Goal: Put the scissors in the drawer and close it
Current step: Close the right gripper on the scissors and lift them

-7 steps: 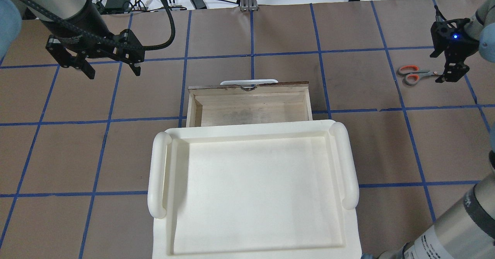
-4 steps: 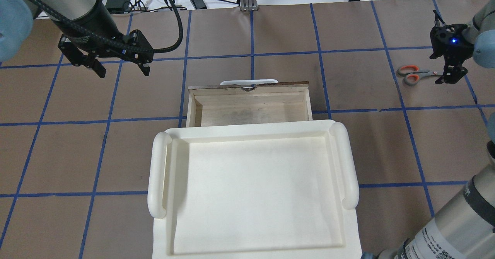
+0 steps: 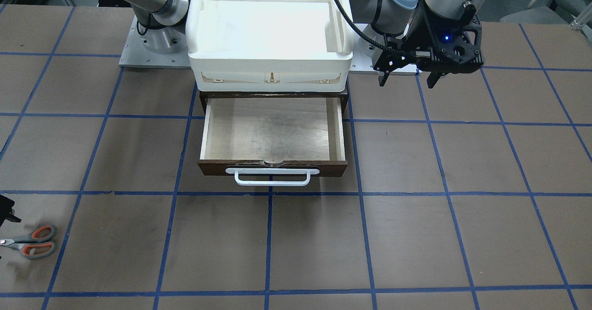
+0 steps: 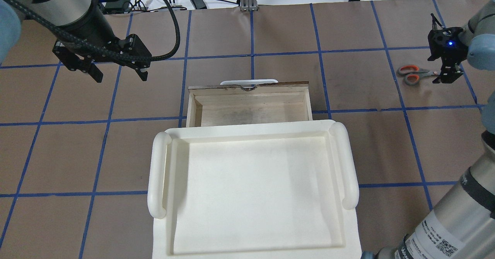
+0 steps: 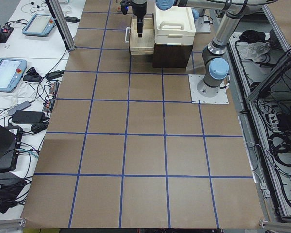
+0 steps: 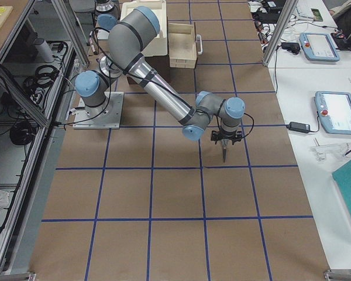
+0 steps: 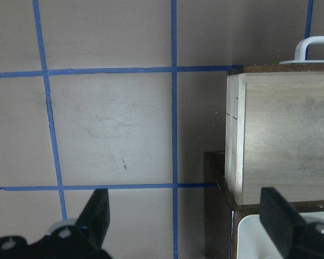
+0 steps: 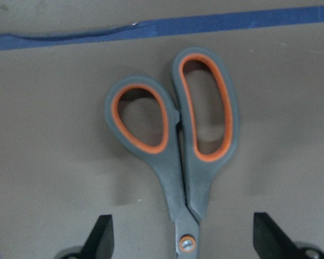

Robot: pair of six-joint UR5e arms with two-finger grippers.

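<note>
The right gripper grabs the scissors by their pivot [image 3: 4, 242] next, to put them away in the drawer [image 3: 272, 129].
The scissors [image 4: 415, 74] lie flat on the brown table at the far right, grey handles with orange lining pointing towards the drawer. They also show in the right wrist view [image 8: 175, 140] and the front view [image 3: 32, 242]. My right gripper [image 4: 446, 76] is open just above the blades near the pivot, with a finger on each side of them [image 8: 183, 240]. The drawer [image 4: 249, 108] is pulled open and empty, and its white bar handle [image 3: 273, 176] faces away from me. My left gripper [image 4: 120, 75] is open and empty, hovering left of the drawer [image 7: 186, 216].
A cream-white plastic bin [image 4: 158, 174] sits on the dark cabinet over the drawer's rear part [image 3: 270, 65]. Blue tape lines grid the table. Cables and devices lie beyond the far table edge [image 4: 185, 0].
My right gripper has come lower over the scissors' blades. My left gripper has shifted a little right and nearer the drawer's left corner. The scissors and drawer have not moved.
</note>
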